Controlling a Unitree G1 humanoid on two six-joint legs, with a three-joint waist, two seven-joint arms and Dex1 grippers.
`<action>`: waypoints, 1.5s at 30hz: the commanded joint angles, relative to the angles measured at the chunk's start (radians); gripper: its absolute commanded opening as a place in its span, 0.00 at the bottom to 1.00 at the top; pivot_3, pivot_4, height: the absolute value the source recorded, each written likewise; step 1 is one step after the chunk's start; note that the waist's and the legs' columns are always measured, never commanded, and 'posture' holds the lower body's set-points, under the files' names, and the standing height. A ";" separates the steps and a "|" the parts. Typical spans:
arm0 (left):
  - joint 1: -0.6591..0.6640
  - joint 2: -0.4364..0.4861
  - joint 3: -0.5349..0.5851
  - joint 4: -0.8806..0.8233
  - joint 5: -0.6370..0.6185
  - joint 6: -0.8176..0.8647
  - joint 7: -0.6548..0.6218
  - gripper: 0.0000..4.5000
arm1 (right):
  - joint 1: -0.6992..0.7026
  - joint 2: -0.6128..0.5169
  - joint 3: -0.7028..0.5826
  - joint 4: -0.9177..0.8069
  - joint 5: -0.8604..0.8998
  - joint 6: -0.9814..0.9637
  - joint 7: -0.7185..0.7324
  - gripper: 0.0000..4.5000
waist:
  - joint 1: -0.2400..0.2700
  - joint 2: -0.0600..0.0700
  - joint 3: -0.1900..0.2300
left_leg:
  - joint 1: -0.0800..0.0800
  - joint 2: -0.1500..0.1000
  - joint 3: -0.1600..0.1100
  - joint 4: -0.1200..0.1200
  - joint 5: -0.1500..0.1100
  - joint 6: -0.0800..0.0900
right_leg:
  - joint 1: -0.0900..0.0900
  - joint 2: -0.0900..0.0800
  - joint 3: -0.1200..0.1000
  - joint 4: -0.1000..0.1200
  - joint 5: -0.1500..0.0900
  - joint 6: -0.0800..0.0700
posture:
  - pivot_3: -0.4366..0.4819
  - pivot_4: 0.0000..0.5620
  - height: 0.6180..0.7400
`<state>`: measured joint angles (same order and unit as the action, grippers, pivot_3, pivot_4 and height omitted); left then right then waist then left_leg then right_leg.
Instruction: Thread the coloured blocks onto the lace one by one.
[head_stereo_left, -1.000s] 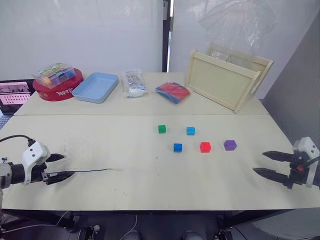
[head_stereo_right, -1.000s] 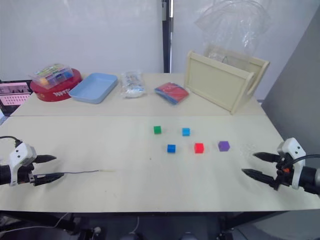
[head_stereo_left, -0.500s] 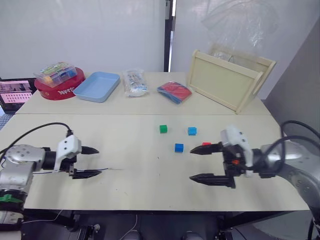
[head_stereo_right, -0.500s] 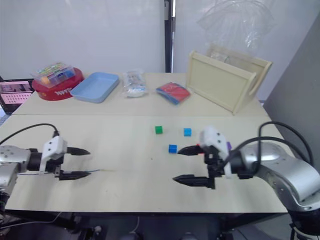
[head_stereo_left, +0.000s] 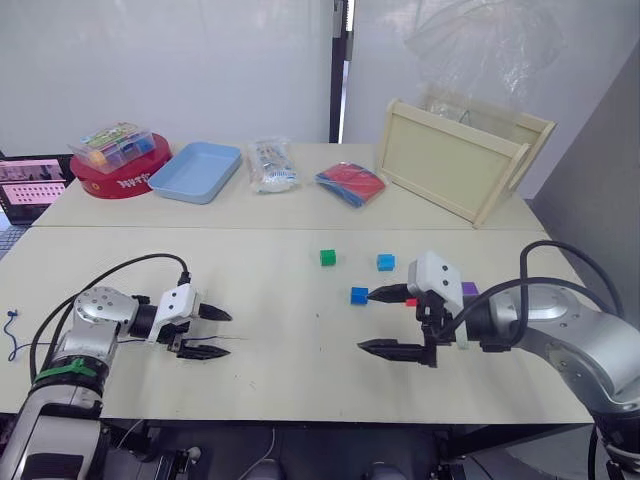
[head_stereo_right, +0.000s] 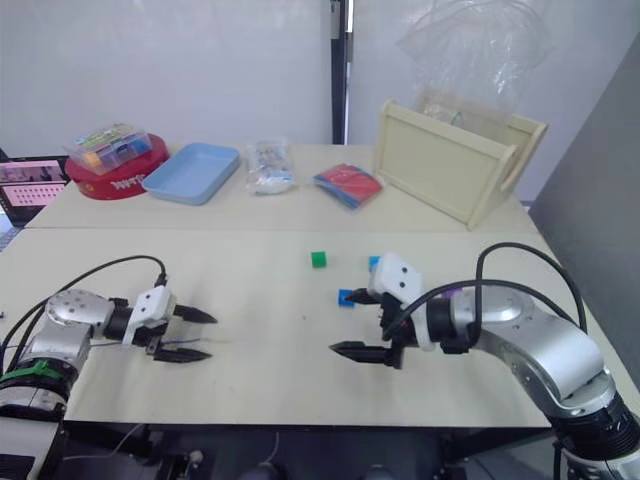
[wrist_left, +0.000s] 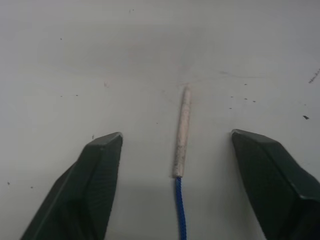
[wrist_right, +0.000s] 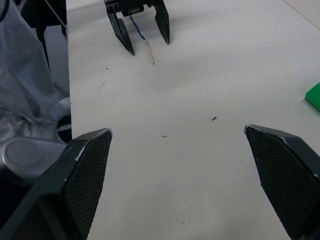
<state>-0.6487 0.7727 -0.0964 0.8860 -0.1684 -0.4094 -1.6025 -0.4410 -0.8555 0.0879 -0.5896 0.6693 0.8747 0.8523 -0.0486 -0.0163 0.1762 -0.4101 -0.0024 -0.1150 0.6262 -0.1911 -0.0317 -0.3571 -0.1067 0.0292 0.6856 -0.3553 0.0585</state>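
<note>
The left gripper pinches the cord at the base of its pale stiff tip (wrist_left: 179, 167) next, since the blue cord (wrist_left: 180, 210) lies slack on the tabletop.
Five coloured blocks lie right of the table's middle: green (head_stereo_left: 326, 258), light blue (head_stereo_left: 385, 262), darker blue (head_stereo_left: 359, 295), and red (head_stereo_left: 411, 301) and purple (head_stereo_left: 469, 289), both partly hidden behind my right arm. The lace is a thin blue cord (wrist_left: 180, 210) with a pale stiff tip (wrist_left: 182, 132). It lies flat on the table between the fingers of my left gripper (head_stereo_left: 222, 334), which is open and does not touch it. My right gripper (head_stereo_left: 366, 320) is open and empty, hovering just in front of the darker blue block and pointing at the left gripper (wrist_right: 142, 25).
Along the back of the table stand a red tin topped by a clear box of pieces (head_stereo_left: 115, 165), a light blue tray (head_stereo_left: 195, 172), a plastic packet (head_stereo_left: 268, 165), a red and blue packet (head_stereo_left: 350, 183) and a tilted wooden tray (head_stereo_left: 455, 160).
Both arms have come in from the table's sides toward the middle. The left gripper has slid right along the lace to its tip. The right gripper has moved left, in front of the blocks.
</note>
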 joint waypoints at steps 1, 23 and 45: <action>0.005 0.006 -0.052 0.053 -0.006 -0.022 -0.012 0.45 | 0.005 0.003 -0.032 -0.042 -0.008 -0.025 -0.018 1.00 | -0.002 0.000 0.000 | 0.000 0.000 0.000 0.000 0.000 0.000 | 0.000 0.000 0.000 0.000 0.000 0.000 | 0.48 0.27 1.00; -0.003 -0.234 -0.218 -0.361 -0.085 0.331 0.267 0.00 | 0.100 -0.017 -0.118 -0.068 -0.039 -0.017 -0.090 1.00 | 0.003 -0.001 0.000 | -0.001 -0.001 0.000 0.002 0.000 0.000 | 0.001 0.000 0.001 -0.001 0.000 0.000 | 0.48 0.27 1.00; 0.047 -0.248 -0.209 -0.335 0.035 0.302 0.224 0.57 | 0.127 -0.016 -0.143 -0.104 -0.022 0.011 -0.147 1.00 | 0.000 -0.001 -0.001 | 0.004 0.000 0.001 0.001 -0.001 0.001 | 0.004 0.000 0.003 -0.001 0.000 0.000 | 0.48 0.27 1.00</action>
<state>-0.6149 0.5141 -0.2936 0.5187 -0.1844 -0.1282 -1.3910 -0.3028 -0.8664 -0.0294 -0.6618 0.6412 0.8869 0.7118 -0.0483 -0.0177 0.1754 -0.4063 -0.0024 -0.1137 0.6272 -0.1918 -0.0307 -0.3528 -0.1063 0.0321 0.6843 -0.3552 0.0585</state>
